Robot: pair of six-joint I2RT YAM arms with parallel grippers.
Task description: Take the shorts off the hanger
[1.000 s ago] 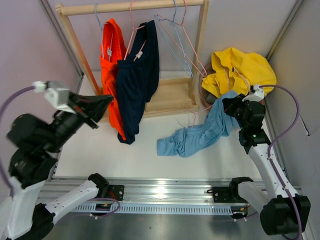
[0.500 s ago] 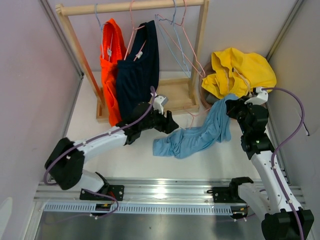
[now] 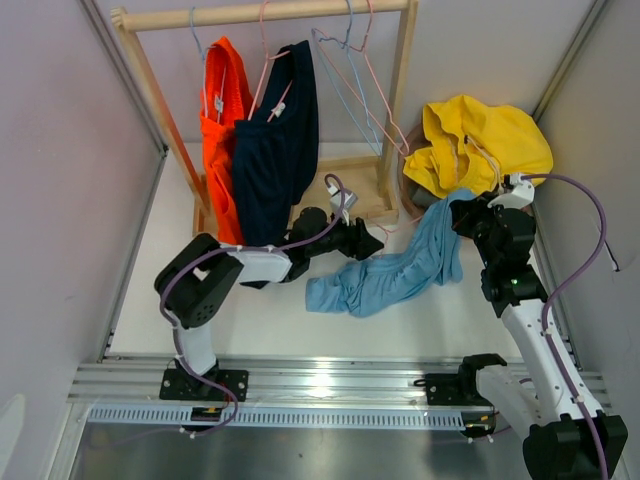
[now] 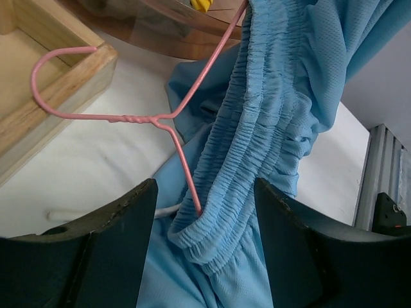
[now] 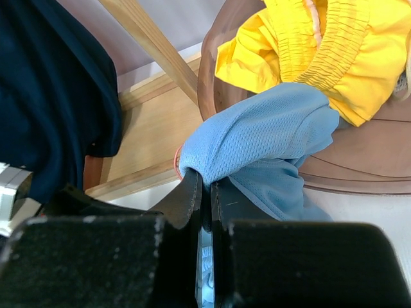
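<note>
The pink hanger [image 4: 122,117] should be grabbed next by my left gripper, by the wire beside the hanger's twisted neck. The hanger's hook stays free that way, and the shorts can be removed.
Light blue shorts [image 3: 390,275] lie crumpled on the white table, one end lifted up to the right. A pink wire hanger [image 4: 122,117] still runs into their elastic waistband [image 4: 257,128]; its hook is over the edge of the rack base. My left gripper [image 3: 370,243] is open, its jaws low on either side of the waistband fold and the hanger wire [image 4: 204,192]. My right gripper [image 3: 462,215] is shut on the raised end of the blue shorts [image 5: 257,135], the fabric pinched between its fingers [image 5: 207,183].
A wooden rack [image 3: 260,14] at the back holds orange shorts [image 3: 220,130], navy shorts [image 3: 275,160] and empty wire hangers [image 3: 350,70]. Its wooden base [image 3: 340,200] is just behind the left gripper. Yellow shorts [image 3: 480,140] lie on a brown dish [image 5: 359,160] at the right.
My left arm swung from the far left, stretched low across the table, and brought its open gripper to the shorts' waistband. The shorts shifted slightly left. The right gripper kept its hold.
</note>
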